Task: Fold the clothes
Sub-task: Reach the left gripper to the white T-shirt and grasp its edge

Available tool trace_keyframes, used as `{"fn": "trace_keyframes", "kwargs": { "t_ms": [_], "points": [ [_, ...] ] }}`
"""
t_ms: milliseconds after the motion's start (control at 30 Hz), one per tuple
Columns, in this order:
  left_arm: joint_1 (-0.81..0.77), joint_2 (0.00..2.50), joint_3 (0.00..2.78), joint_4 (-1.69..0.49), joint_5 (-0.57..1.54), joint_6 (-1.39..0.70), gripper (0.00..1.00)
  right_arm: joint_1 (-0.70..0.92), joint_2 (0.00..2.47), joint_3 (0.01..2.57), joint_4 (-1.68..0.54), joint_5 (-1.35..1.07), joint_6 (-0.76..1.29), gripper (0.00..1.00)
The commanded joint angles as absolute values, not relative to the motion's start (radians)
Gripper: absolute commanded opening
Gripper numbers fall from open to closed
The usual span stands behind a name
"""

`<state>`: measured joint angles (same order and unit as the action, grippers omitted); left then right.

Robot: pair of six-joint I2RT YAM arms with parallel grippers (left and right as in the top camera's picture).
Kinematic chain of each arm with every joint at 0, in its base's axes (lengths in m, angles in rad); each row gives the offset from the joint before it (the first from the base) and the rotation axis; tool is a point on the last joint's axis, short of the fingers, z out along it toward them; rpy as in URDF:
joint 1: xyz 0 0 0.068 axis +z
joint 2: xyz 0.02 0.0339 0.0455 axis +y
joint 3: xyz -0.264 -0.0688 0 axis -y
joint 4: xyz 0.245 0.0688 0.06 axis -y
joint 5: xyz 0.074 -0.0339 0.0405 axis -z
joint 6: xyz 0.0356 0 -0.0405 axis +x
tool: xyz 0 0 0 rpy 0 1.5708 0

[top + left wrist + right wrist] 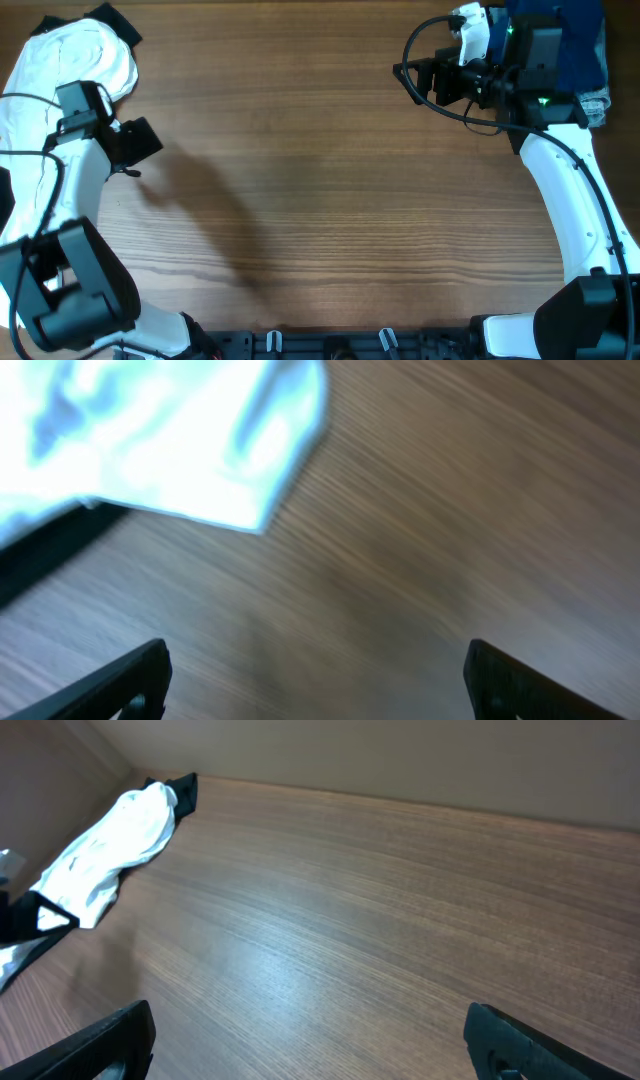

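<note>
The left gripper grabs the T-shirt's edge corner over empty wood next, to draw the white T-shirt (75,55) off the black garment for folding.
The white T-shirt (75,55) lies spread out along the left edge of the table; no lettering shows. In the left wrist view its edge (160,440) fills the upper left, blurred. In the right wrist view it (105,850) lies far off at the left. My left gripper (140,142) is open and empty just right of the T-shirt, above bare wood (318,680). My right gripper (425,80) is open and empty at the far right, pointing left over bare wood (310,1040).
A black garment (118,20) sticks out from under the shirt at the far left corner and shows in both wrist views (50,550) (180,788). Folded navy-blue and pale pieces (575,50) lie at the far right corner behind the right arm.
</note>
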<state>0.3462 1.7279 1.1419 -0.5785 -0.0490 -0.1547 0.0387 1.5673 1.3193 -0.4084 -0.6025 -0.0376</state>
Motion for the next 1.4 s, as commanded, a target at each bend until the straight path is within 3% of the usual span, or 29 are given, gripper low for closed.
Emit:
{"fn": "trace_keyframes", "kwargs": {
  "t_ms": [0, 233, 333, 833, 933, 1000, 1100, 1367],
  "points": [
    [0.389, 1.788, 1.156, -0.487, -0.105, -0.161, 0.93, 0.042, 1.597, 1.348, -0.405, -0.625, -0.023, 1.00],
    [0.395, 1.882, 1.156, -0.289, -0.102, -0.165, 0.85, 0.042, 1.664, 1.348, -0.402, -0.622, -0.022, 1.00],
    [0.388, 1.902, 1.156, -0.281, -0.102, -0.164, 0.81, 0.042, 1.691, 1.348, -0.384, -0.622, -0.017, 0.94],
    [0.390, 2.008, 1.156, -0.253, -0.110, -0.165, 0.72, 0.042, 1.702, 1.348, -0.334, -0.622, 0.011, 0.92],
    [0.390, 2.009, 1.156, -0.237, -0.110, -0.165, 0.60, 0.042, 1.702, 1.348, -0.334, -0.622, 0.011, 0.91],
    [0.390, 2.009, 1.156, -0.223, -0.110, -0.165, 0.43, 0.042, 1.702, 1.348, -0.333, -0.622, 0.011, 0.91],
    [0.390, 2.009, 1.156, -0.213, -0.110, -0.165, 0.05, 0.042, 1.702, 1.348, -0.333, -0.622, 0.011, 0.91],
    [0.337, 1.840, 1.173, -0.278, -0.047, -0.173, 0.04, 0.042, 1.702, 1.348, -0.322, -0.622, 0.011, 0.88]
  ]
}}
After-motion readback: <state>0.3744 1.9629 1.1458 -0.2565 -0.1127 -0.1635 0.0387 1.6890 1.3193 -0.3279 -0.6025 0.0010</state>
